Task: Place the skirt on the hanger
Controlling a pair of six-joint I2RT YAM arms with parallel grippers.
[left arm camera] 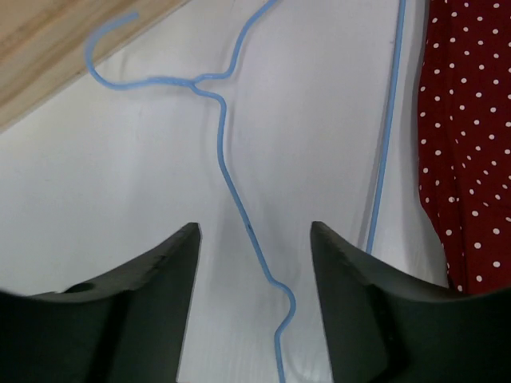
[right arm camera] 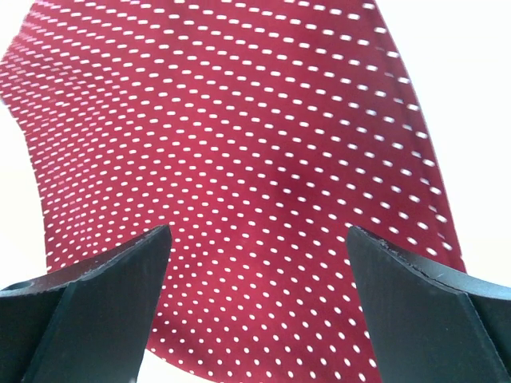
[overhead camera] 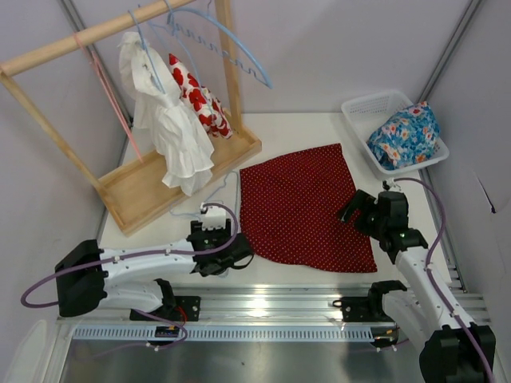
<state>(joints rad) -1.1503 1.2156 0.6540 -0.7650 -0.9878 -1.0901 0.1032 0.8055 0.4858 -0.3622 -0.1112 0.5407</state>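
The left gripper grabs the skirt [overhead camera: 303, 207] by its near corner [overhead camera: 251, 245] beside the hanger next, to fold the skirt's near edge over for hanging.
The dark red polka-dot skirt [overhead camera: 303, 207] lies flat on the white table, in the middle. The thin pale-blue hanger [overhead camera: 222, 185] lies flat on the table just left of the skirt. In the left wrist view its wire [left arm camera: 231, 187] runs between my fingers, with the hook toward the wooden base. My left gripper [overhead camera: 229, 242] is open and low over the hanger [left arm camera: 255, 239], holding nothing. The skirt's edge [left arm camera: 471, 159] is at the right of that view. My right gripper [overhead camera: 357, 211] is open and empty over the skirt's right side [right arm camera: 239, 144], its jaws wide apart [right arm camera: 259, 239].
A wooden rack [overhead camera: 80, 36] on a wooden base [overhead camera: 152, 187] stands at the back left. It holds a white garment [overhead camera: 172, 128], a white cloth with red blotches [overhead camera: 200, 100], pink hangers and a wavy blue hanger [overhead camera: 239, 52]. A white basket [overhead camera: 363, 108] at the back right holds a blue floral garment [overhead camera: 407, 132].
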